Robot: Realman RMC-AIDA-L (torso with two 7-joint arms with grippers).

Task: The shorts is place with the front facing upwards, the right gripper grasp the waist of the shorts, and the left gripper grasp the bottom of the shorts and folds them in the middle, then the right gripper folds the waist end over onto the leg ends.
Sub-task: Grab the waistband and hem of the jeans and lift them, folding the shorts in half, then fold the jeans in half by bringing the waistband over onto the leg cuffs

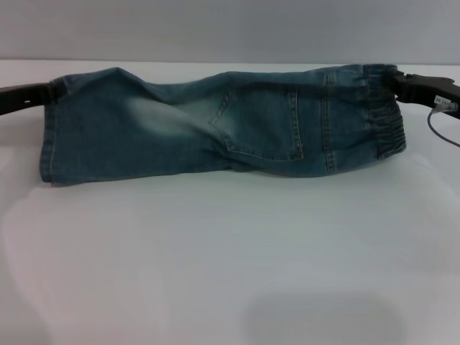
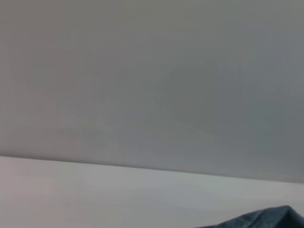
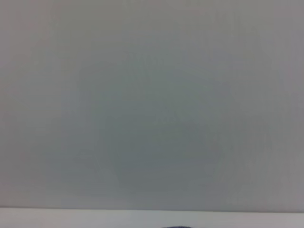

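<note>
My right gripper is ready to let go of the waist of the shorts. The waist's lower edge (image 1: 392,153) rests on the tabletop, level with the leg hem (image 1: 49,136), so the waist would lie flat.
The blue denim shorts (image 1: 215,122) stretch sideways across the far part of the white table (image 1: 230,259), folded lengthwise, with a stitched pocket (image 1: 262,118) showing. The elastic waist (image 1: 377,108) is at the right and the leg hem (image 1: 49,136) at the left. My right gripper (image 1: 399,80) is shut on the waist's top corner. At the other end, my left gripper (image 1: 52,92) is shut on the top corner of the leg hem. The top edge is slack and wavy between them. A corner of denim (image 2: 270,218) shows in the left wrist view.
Bare white table surface lies in front of the shorts, with a grey wall (image 1: 230,29) behind the table's far edge. A thin cable (image 1: 440,129) hangs below the right arm.
</note>
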